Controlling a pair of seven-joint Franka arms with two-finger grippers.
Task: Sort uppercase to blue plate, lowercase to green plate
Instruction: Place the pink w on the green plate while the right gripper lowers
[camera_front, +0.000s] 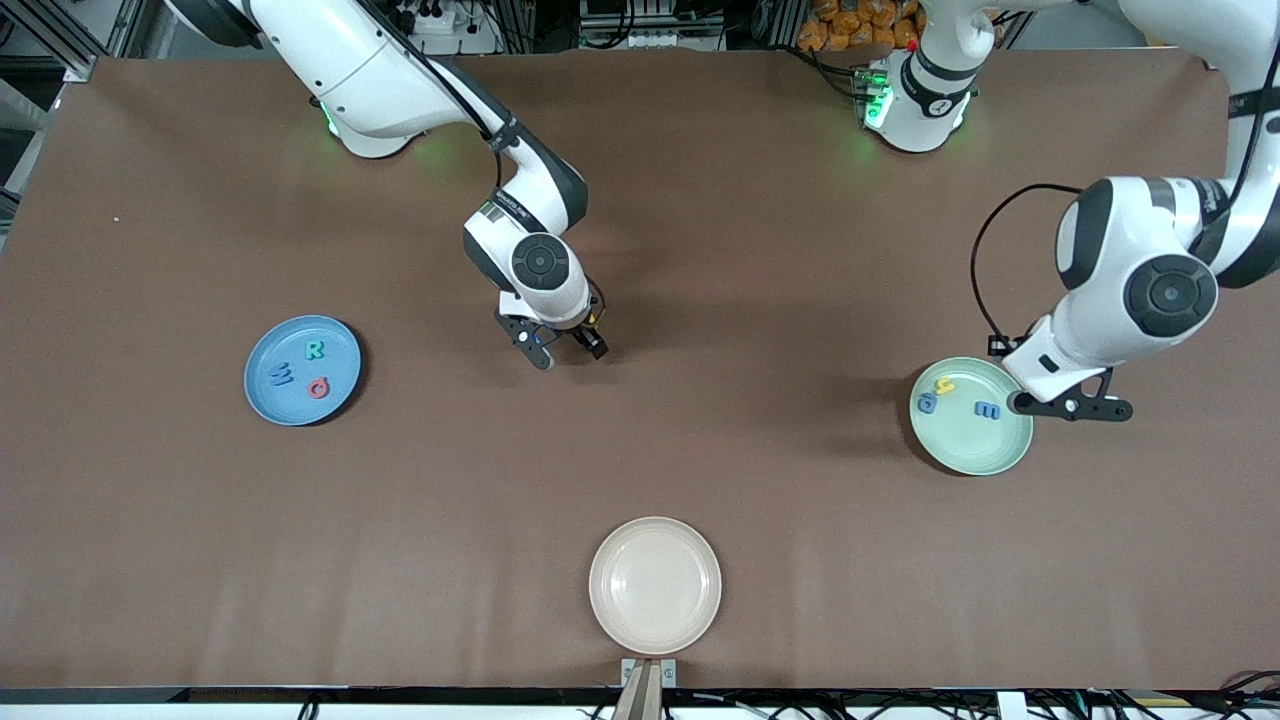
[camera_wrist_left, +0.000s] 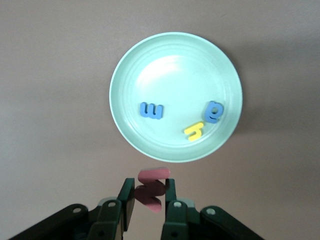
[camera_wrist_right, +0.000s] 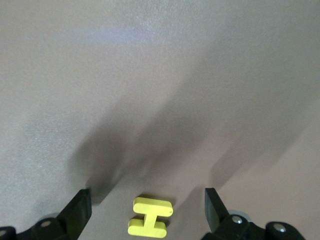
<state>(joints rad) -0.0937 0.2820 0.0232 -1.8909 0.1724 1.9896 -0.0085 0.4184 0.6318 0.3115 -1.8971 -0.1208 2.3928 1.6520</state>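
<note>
My right gripper grabs the yellow H by both ends of one leg (camera_wrist_right: 153, 205) next, to sort the uppercase letter onto the blue plate.
My left gripper (camera_wrist_left: 150, 197) is shut on the red w (camera_wrist_left: 152, 187) and holds it above the table just outside the rim of the green plate (camera_wrist_left: 175, 60). In that plate lie the blue m (camera_wrist_left: 151, 110), the blue g (camera_wrist_left: 213, 111) and the yellow h (camera_wrist_left: 194, 131). In the front view this gripper (camera_front: 1070, 407) is at the edge of the green plate (camera_front: 975, 450). My right gripper (camera_wrist_right: 147, 195) is open low over the yellow H (camera_wrist_right: 149, 216), which lies flat on the table between its fingers. The blue plate (camera_front: 300, 410) holds the green R (camera_front: 314, 349), blue W (camera_front: 282, 375) and red Q (camera_front: 319, 388).
A cream-white plate (camera_front: 655, 585) stands near the table's edge closest to the front camera, midway along it. The right gripper (camera_front: 568, 355) is over the middle of the brown table, between the two coloured plates.
</note>
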